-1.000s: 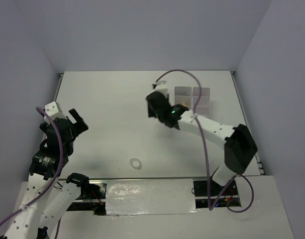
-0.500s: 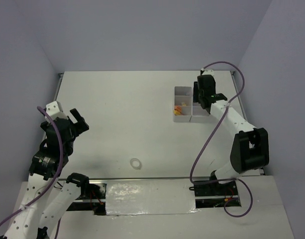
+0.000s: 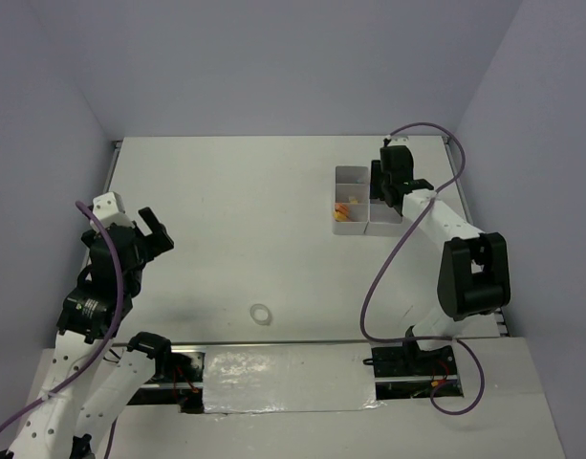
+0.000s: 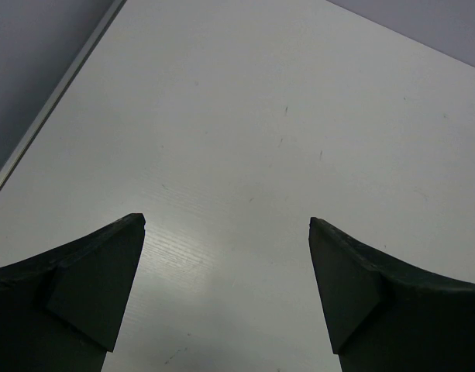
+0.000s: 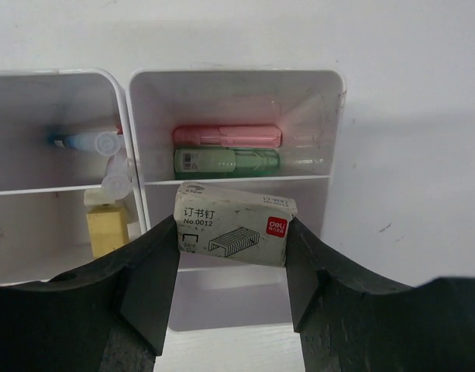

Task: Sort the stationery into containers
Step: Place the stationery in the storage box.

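Note:
The staple box (image 5: 233, 225) is hanging between the container block's two dividers and would end up in the middle section, so my right gripper should open.
My right gripper (image 5: 231, 260) is shut on a small grey staple box (image 5: 233, 225) and holds it above the white container block (image 5: 136, 167), over the middle right compartment. The far right compartment holds a pink piece (image 5: 226, 136) and a green piece (image 5: 226, 160). The left column holds a blue pen (image 5: 82, 141) and a yellow eraser (image 5: 107, 230). In the top view the right gripper (image 3: 386, 186) hangs over the containers (image 3: 355, 228), where orange items (image 3: 343, 208) show. A clear ring (image 3: 261, 314) lies on the table near the front. My left gripper (image 3: 149, 229) is open and empty.
The left wrist view shows only bare white table between the open left gripper (image 4: 227, 232), with the table's left edge (image 4: 59, 89) beside the grey wall. Grey walls enclose the table on three sides.
My right arm has swung from the table's middle to the containers at the back right, carrying the staple box. The left arm has barely moved.

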Available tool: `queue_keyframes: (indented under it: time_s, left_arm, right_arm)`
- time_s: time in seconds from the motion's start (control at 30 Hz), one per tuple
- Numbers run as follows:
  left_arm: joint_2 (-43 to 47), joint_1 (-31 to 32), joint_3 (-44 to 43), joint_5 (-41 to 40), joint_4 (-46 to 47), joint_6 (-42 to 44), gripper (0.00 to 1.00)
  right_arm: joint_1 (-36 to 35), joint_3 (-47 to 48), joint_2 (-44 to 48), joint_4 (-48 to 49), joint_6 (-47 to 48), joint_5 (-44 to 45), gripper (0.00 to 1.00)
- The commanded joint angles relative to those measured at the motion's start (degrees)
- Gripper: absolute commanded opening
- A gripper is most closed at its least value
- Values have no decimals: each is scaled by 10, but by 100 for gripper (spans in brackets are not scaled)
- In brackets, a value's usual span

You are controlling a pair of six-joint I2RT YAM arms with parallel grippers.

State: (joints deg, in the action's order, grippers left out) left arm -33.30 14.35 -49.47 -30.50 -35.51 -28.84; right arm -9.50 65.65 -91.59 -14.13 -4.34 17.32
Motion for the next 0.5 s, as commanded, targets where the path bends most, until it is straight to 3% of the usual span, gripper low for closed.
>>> queue_keyframes:
  time_s: [0.0, 0.23, 0.47]
  left_arm:
    - [-4, 1, 2, 10, 25, 12, 99]
    - [-7, 1, 3, 16, 26, 15, 99]
    - [-5, 1, 3, 19, 27, 17, 99]
  right_arm:
    - [1, 0, -3, 27, 1, 2, 43]
    - [1, 3, -8, 21, -1, 6, 65]
    - [1, -1, 4, 21, 1, -2, 78]
